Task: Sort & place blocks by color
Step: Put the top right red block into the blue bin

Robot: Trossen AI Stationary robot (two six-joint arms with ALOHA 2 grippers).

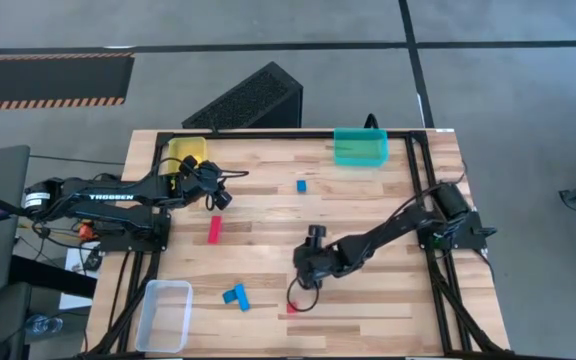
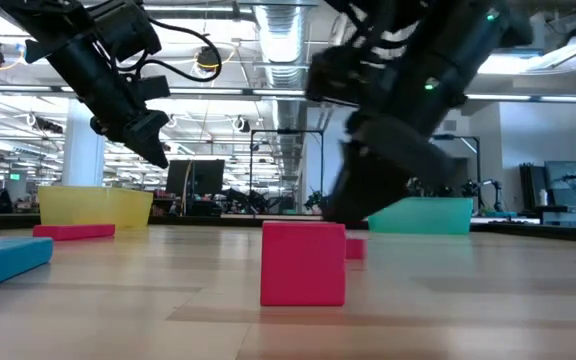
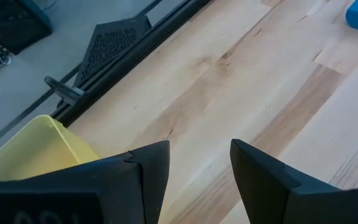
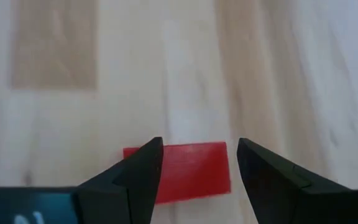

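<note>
The right gripper grabs the long sides of the red block (image 4: 185, 171) next, to lift it from the wood and sort it by color.
My right gripper (image 4: 194, 165) is open and points down over a red block (image 4: 185, 171) that lies flat on the table; one finger stands on each side of it, and I see no touch. In the low view a small red piece (image 2: 355, 248) shows under that gripper (image 2: 353, 215), behind a red cube (image 2: 303, 262). In the high view the red cube (image 1: 291, 306) lies by my right gripper (image 1: 303, 282). A red bar (image 1: 214, 229), a blue cube (image 1: 301, 185) and blue blocks (image 1: 236, 296) lie on the wood. My left gripper (image 1: 218, 197) is open and empty, raised beside the yellow bin (image 1: 186, 155).
The teal bin (image 1: 360, 147) stands at the far edge right of centre, and the clear bin (image 1: 165, 313) sits at the near left corner. A black frame (image 1: 408, 135) runs around the tabletop. A dark perforated box (image 1: 248, 100) sits beyond the far edge. Bare wood lies between the arms.
</note>
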